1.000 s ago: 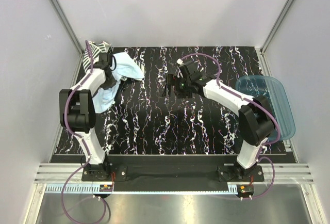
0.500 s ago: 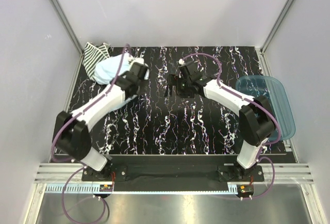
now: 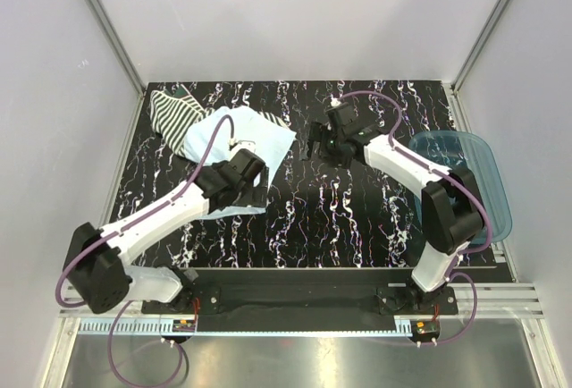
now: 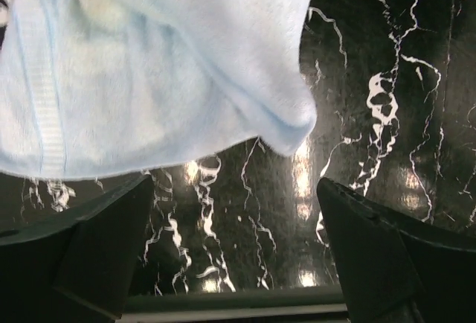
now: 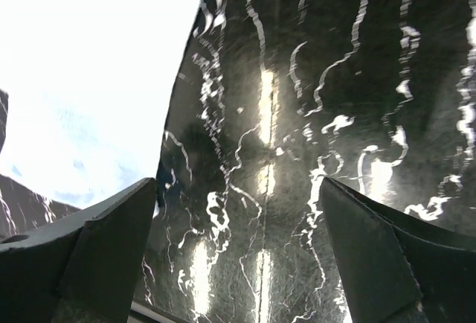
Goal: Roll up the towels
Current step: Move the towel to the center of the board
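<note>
Next, my right gripper grabs the pale blue towel (image 3: 255,138) by its nearest corner, which leaves another corner free for stretching the towel flat to roll.
The pale blue towel (image 3: 255,138) lies spread out left of the table's middle, one corner pointing right. Behind it at the back left, the striped towel (image 3: 172,113) lies partly under it. My left gripper (image 3: 243,184) hovers over the blue towel's near part. In the left wrist view its jaws (image 4: 234,252) are open with bare table between them, and the blue towel (image 4: 149,62) fills the top. My right gripper (image 3: 317,149) is open just right of the towel's right corner. Its wrist view (image 5: 238,252) shows the towel as a bright patch (image 5: 89,77) at the left.
A translucent blue plastic tray (image 3: 478,193) sits at the table's right edge, beside the right arm's elbow. The black marbled table (image 3: 357,218) is walled in by pale panels at the back and sides.
My left arm dragged the blue towel from the back left corner toward the middle, shut on it, then let go; the towel now lies spread. My right gripper shifted slightly back and right.
</note>
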`<state>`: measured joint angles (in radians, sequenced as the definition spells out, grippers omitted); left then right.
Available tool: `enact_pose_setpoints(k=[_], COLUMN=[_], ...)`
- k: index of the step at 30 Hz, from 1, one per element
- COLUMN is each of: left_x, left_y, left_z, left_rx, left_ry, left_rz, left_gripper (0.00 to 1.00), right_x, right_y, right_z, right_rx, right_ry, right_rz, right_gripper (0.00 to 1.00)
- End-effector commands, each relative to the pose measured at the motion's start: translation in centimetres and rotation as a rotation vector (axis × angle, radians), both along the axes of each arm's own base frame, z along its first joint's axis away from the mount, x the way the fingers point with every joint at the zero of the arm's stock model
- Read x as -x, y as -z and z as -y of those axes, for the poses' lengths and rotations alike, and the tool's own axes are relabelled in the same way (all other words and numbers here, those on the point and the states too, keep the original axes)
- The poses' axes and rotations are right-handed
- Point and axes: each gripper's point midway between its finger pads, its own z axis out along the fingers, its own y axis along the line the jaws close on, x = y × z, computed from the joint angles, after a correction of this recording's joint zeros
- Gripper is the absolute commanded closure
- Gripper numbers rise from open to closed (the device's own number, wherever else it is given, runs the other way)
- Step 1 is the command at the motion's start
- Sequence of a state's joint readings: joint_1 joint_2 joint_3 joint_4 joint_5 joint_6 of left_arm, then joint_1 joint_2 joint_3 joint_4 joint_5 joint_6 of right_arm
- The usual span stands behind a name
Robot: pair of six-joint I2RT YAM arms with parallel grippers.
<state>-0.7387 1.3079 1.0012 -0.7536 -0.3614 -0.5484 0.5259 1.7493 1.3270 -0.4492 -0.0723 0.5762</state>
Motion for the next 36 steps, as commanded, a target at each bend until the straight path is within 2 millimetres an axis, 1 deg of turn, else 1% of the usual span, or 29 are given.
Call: enact_pose_setpoints(k=[1, 2, 4, 5, 6, 7, 8, 9, 11, 12, 14, 15, 16, 17, 18, 19, 20, 21, 23, 24, 25, 27, 33, 36], left_x=[0.5, 1.0, 1.2, 1.3, 1.6, 1.6, 1.5, 1.6, 1.6, 1.5, 1.7, 1.8, 2.0, 2.0, 2.1, 2.1, 2.3, 2.2, 2.4, 2.4, 2.3, 2.4, 2.2, 2.2], left_y=[-1.2, -0.8, -0.3, -0.1, 0.1, -0.3, 0.1, 0.0, -0.5, -0.8, -1.0, -1.2, -1.3, -1.5, -1.7, -2.1, -2.3, -2.9, -3.2, -3.4, -3.4, -3.2, -2.9, -2.7], left_z=[-1.5, -2.3, -3.5, -3.9, -3.6, -3.5, -3.7, -3.7, -4.6, -5.0, -5.9, -6.1, -6.5, -6.6, -6.7, -6.9, -7.2, -7.4, -7.9, -8.1, -8.3, -8.6, -8.5, -8.5], left_rx=[0.039, 0.029, 0.003, 0.02, 0.055, 0.098, 0.123, 0.15, 0.163, 0.162, 0.145, 0.141, 0.136, 0.13, 0.129, 0.131, 0.119, 0.118, 0.096, 0.09, 0.082, 0.072, 0.072, 0.068], left_ry=[-0.108, -0.159, -0.213, -0.247, -0.245, -0.242, -0.253, -0.249, -0.26, -0.263, -0.268, -0.265, -0.265, -0.258, -0.256, -0.254, -0.247, -0.248, -0.241, -0.238, -0.241, -0.238, -0.236, -0.233], left_rz=[0.055, 0.044, 0.053, 0.05, 0.033, 0.041, 0.039, 0.034, 0.053, 0.06, 0.062, 0.062, 0.061, 0.063, 0.065, 0.076, 0.076, 0.092, 0.097, 0.105, 0.106, 0.104, 0.108, 0.104], left_gripper=[0.01, 0.01, 0.01, 0.01, 0.01, 0.01, 0.01, 0.01, 0.01, 0.01, 0.01, 0.01, 0.01, 0.01, 0.01, 0.01, 0.02, 0.01, 0.01, 0.01, 0.01, 0.01, 0.02, 0.01], right_x=[-1.2, -1.6, -2.8, -3.3, -4.4, -5.0, -5.7, -7.1, -8.6, -10.1, -11.7, -12.9, -13.6, -14.7, -15.1, -15.6, -16.4, -16.4, -17.1, -17.2, -17.2, -17.2, -16.8, -16.7], right_y=[-0.9, -0.8, -0.4, -0.3, -0.1, 0.0, 0.1, 0.4, 0.5, 0.9, 1.5, 2.1, 2.5, 1.8, 3.8, 4.3, 3.6, 5.6, 6.0, 7.2, 7.4, 8.5, 9.9, 10.3], right_z=[0.2, 0.3, -0.6, -1.1, -2.1, -2.5, -2.9, -3.5, -4.2, -4.5, -4.5, -4.7, -4.6, -4.8, -4.8, -4.9, -5.2, -5.1, -5.2, -5.2, -5.3, -5.2, -5.4, -5.7], right_rx=[-0.057, -0.066, -0.088, -0.096, -0.112, -0.115, -0.124, -0.139, -0.168, -0.181, -0.183, -0.179, -0.179, -0.185, -0.163, -0.157, -0.165, -0.143, -0.145, -0.135, -0.138, -0.136, -0.15, -0.163], right_ry=[0.036, 0.041, 0.019, 0.006, -0.024, -0.036, -0.043, -0.053, -0.059, -0.052, -0.041, -0.029, -0.018, -0.017, -0.013, -0.011, -0.016, -0.011, -0.008, -0.006, -0.006, -0.001, -0.001, -0.009], right_rz=[-0.002, -0.005, -0.005, -0.002, 0.002, 0.003, 0.003, 0.003, 0.002, 0.004, 0.0, -0.002, -0.003, 0.013, -0.012, -0.014, 0.007, -0.027, -0.022, -0.037, -0.039, -0.057, -0.076, -0.087], right_gripper=[0.03, 0.04, 0.05, 0.07, 0.08, 0.09, 0.11, 0.13, 0.19, 0.21, 0.23, 0.26, 0.27, 0.29, 0.31, 0.32, 0.34, 0.35, 0.36, 0.37, 0.38, 0.39, 0.44, 0.48])
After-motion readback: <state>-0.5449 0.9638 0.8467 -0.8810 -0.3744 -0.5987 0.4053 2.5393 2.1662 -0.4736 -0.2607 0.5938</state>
